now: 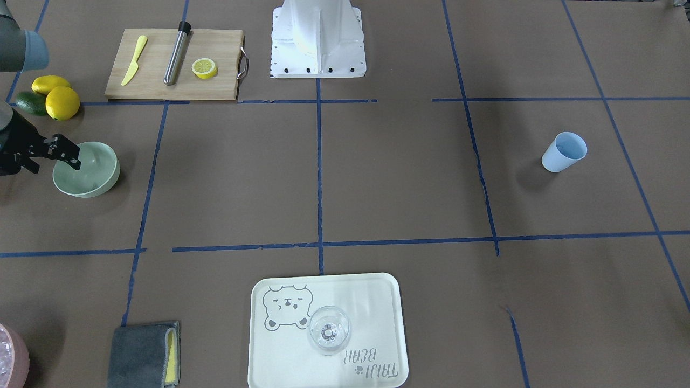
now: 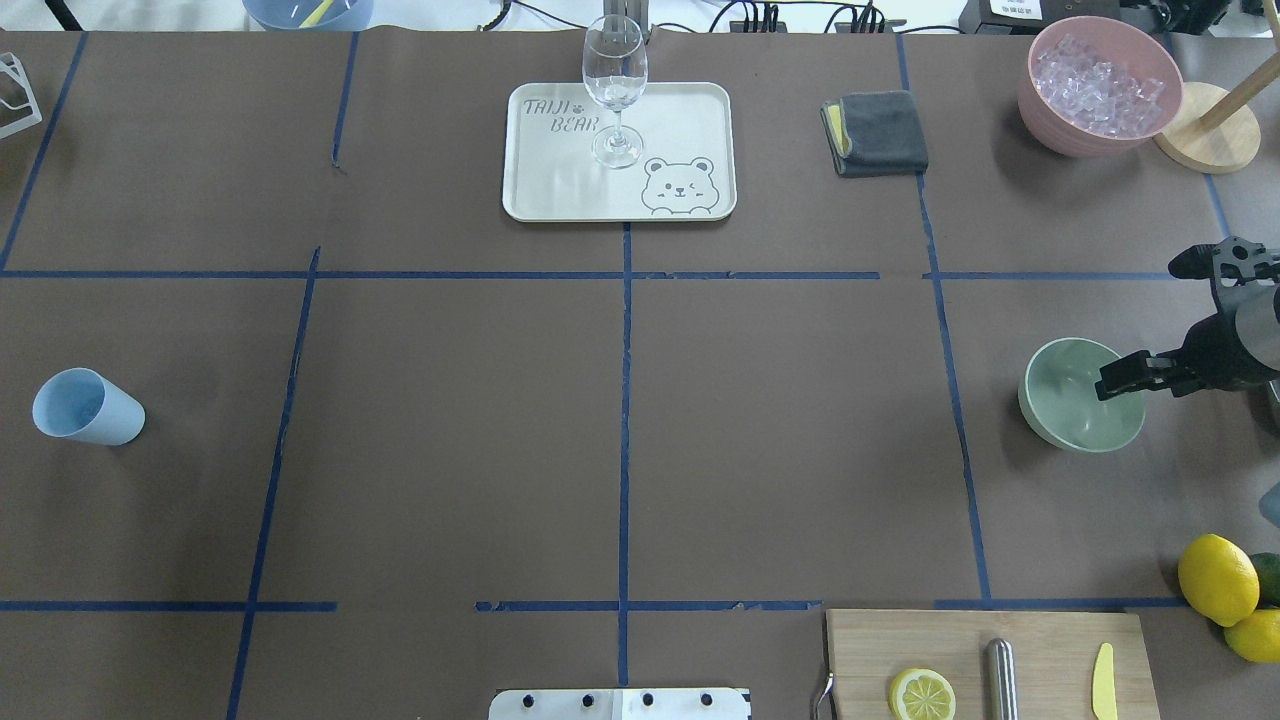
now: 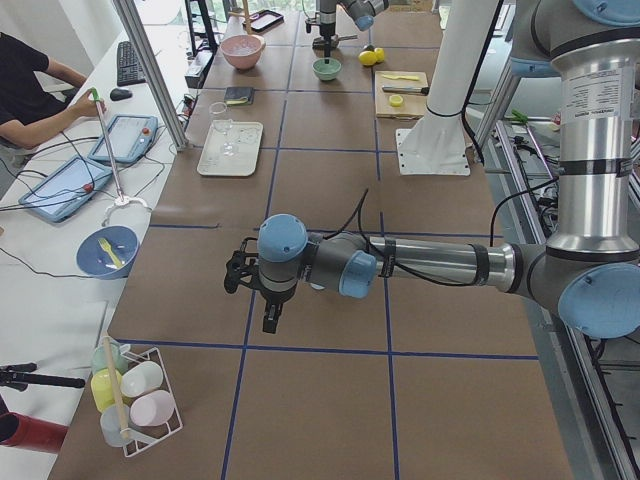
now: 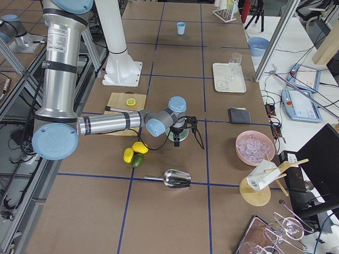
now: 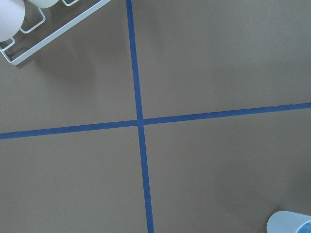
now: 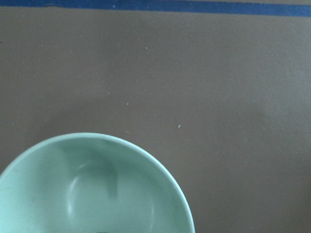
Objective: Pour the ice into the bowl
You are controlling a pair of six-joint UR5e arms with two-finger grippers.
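I next need to pick up the mint-green bowl (image 1: 91, 172) by its rim (image 1: 55, 171) with my right gripper, so I can set it out ready for the ice.
The pale mint-green bowl (image 2: 1075, 405) stands empty at the table's right side, also visible as the bowl (image 1: 91, 172) and, from close above, the bowl (image 6: 92, 194). My right gripper (image 2: 1140, 325) hovers open at it, one finger (image 1: 67, 153) over the rim, the other well clear. The ice (image 2: 1100, 82) is heaped in a pink bowl (image 2: 1045, 115) at the far right corner. Only the side view shows my left gripper (image 3: 250, 305), high over bare table, and I cannot tell its state.
A metal scoop (image 4: 177, 179) lies near the lemons (image 4: 135, 151). A tray (image 2: 560, 190) carries a wine glass (image 2: 615, 85). A grey cloth (image 2: 880, 132), a cutting board (image 1: 161, 86) and an upright blue cup (image 2: 85, 408) are also on the table.
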